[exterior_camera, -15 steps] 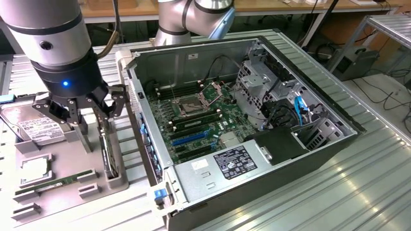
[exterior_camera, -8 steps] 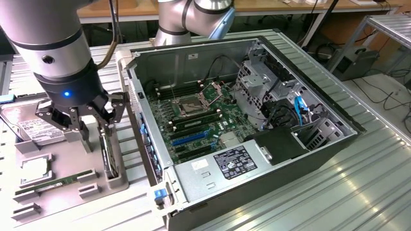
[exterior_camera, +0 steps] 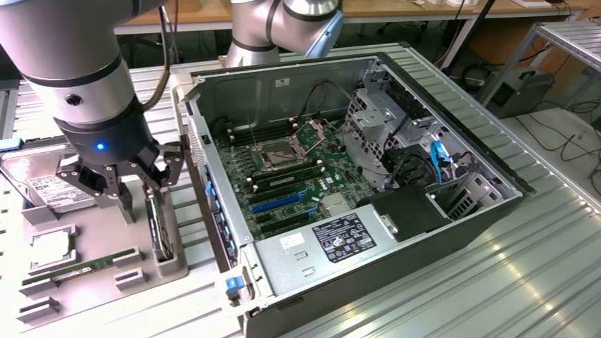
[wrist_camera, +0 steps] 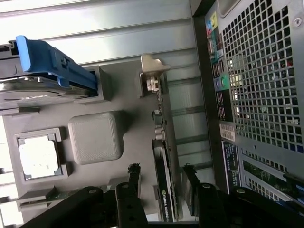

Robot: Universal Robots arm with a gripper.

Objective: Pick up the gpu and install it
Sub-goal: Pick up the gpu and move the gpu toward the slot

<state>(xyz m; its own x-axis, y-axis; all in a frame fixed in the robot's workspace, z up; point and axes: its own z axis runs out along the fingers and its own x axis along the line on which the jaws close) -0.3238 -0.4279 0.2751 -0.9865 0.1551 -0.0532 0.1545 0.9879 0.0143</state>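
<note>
The robot's open fingers are above the GPU's top edge (wrist_camera: pixel 164 183) with grey tray (wrist_camera: pixel 147 180) showing beside it, so they would miss if they closed now. The gripper should move down first and then close on the GPU.
The gpu (exterior_camera: pixel 157 227) is a thin dark card standing edge-on in a slot of the grey holder tray (exterior_camera: pixel 94 296), at the exterior view's left beside the open computer case (exterior_camera: pixel 376 162). In the wrist view the gpu (wrist_camera: pixel 165 152) runs lengthwise, with its pale metal bracket (wrist_camera: pixel 152 76) at the far end. My gripper (exterior_camera: pixel 146 201) hangs over the card, open. Its two black fingers (wrist_camera: pixel 134 178) straddle the card's near end, one on each side, with a visible gap on at least one side. Inside the case lies the motherboard with a blue expansion slot (exterior_camera: pixel 277 203).
On the tray are a silver hard drive (exterior_camera: pixel 45 186) in a blue caddy (wrist_camera: pixel 47 59), a CPU (wrist_camera: pixel 38 156) in a square recess, and a green memory stick (exterior_camera: pixel 80 271). The case's perforated rear panel (wrist_camera: pixel 261 85) stands close beside the card. A second arm's base (exterior_camera: pixel 272 28) stands behind the case.
</note>
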